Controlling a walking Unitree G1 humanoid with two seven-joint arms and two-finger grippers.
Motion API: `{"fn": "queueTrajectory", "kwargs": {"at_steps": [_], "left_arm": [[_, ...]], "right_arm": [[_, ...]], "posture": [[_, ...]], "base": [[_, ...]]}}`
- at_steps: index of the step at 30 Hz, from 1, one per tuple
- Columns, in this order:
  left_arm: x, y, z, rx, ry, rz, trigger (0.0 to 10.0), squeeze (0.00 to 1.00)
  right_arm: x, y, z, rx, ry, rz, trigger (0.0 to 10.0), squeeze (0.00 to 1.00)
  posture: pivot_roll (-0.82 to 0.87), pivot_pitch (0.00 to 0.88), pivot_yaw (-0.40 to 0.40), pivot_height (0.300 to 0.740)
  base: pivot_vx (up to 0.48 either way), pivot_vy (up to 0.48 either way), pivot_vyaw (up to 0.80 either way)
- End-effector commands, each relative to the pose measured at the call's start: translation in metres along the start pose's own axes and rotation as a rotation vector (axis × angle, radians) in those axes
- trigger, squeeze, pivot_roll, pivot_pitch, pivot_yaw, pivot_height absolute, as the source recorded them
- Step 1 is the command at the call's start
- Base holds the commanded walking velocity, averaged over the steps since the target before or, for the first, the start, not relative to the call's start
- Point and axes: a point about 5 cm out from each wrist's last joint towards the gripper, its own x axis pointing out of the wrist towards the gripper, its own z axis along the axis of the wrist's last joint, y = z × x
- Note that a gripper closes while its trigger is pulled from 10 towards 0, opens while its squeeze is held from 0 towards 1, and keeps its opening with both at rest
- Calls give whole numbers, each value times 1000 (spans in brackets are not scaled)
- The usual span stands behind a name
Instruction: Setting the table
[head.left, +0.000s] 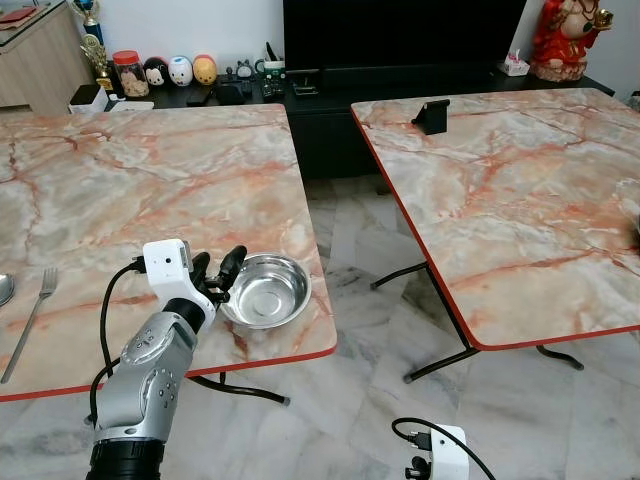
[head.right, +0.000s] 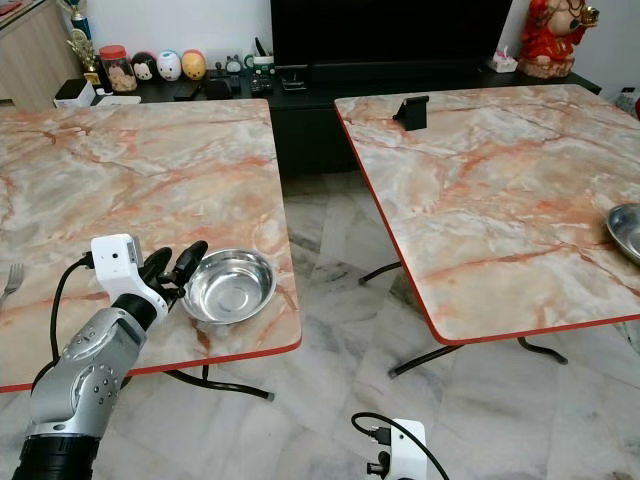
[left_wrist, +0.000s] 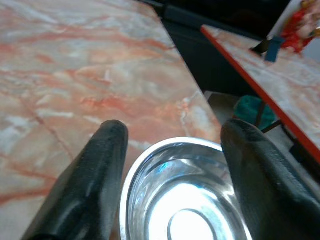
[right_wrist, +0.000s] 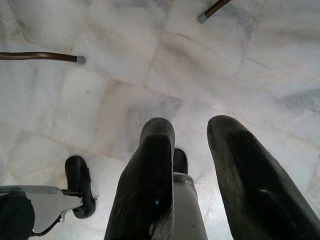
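My left gripper pinches the bowl by its thin rim next, since the bowl's round body spreads wider than the open fingers.
A shiny steel bowl (head.left: 266, 291) rests on the left marble table (head.left: 150, 190), near its front right corner. My left gripper (head.left: 220, 262) is at the bowl's left rim and open. In the left wrist view its fingers (left_wrist: 95, 170) stand wide apart with the bowl (left_wrist: 185, 200) low between them; I cannot tell whether they touch it. A fork (head.left: 30, 320) and a spoon's tip (head.left: 4, 289) lie at the table's left edge. A second steel bowl (head.right: 626, 230) sits at the right table's edge. My right gripper (right_wrist: 190, 125) hangs open over the floor.
A tiled floor gap (head.left: 360, 250) separates the two red-edged tables, with folding table legs (head.left: 440, 360) in it. A black phone stand (head.left: 432, 115) is on the right table (head.left: 520, 200). A dark TV cabinet (head.left: 300, 95) with figurines (head.left: 180, 70) lines the back wall.
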Motion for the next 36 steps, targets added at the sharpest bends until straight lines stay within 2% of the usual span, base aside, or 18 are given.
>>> {"fn": "queueTrajectory", "kwargs": {"at_steps": [1, 2, 7, 20, 25, 36], "left_arm": [[2, 2, 1, 29, 33, 26, 10000, 1000], [2, 2, 1, 46, 34, 26, 10000, 0], [1, 4, -3, 15, 54, 43, 10000, 0], [-4, 21, -3, 72, 77, 146, 10000, 0], [-12, 31, -5, 83, 97, 137, 10000, 0], [-21, 37, -13, 95, 167, 102, 10000, 0]], "right_arm": [[0, -1, -1, -4, 6, 0, 10000, 0], [0, -1, -1, -4, 7, 0, 10000, 0], [0, 0, 0, -4, 7, 1, 10000, 0], [0, 0, 0, -6, 11, 5, 10000, 0], [0, 0, 0, -7, 12, 7, 10000, 0], [0, -1, 0, -10, 13, 9, 10000, 0]], "posture": [[67, 0, -17, 740], [67, 0, -17, 740], [66, 0, -15, 740], [68, 0, -16, 740], [70, 0, -18, 740], [71, 0, -20, 740]], "base": [[0, 0, 0], [0, 0, 0], [0, 0, 0], [0, 0, 0], [0, 0, 0], [0, 0, 0]]}}
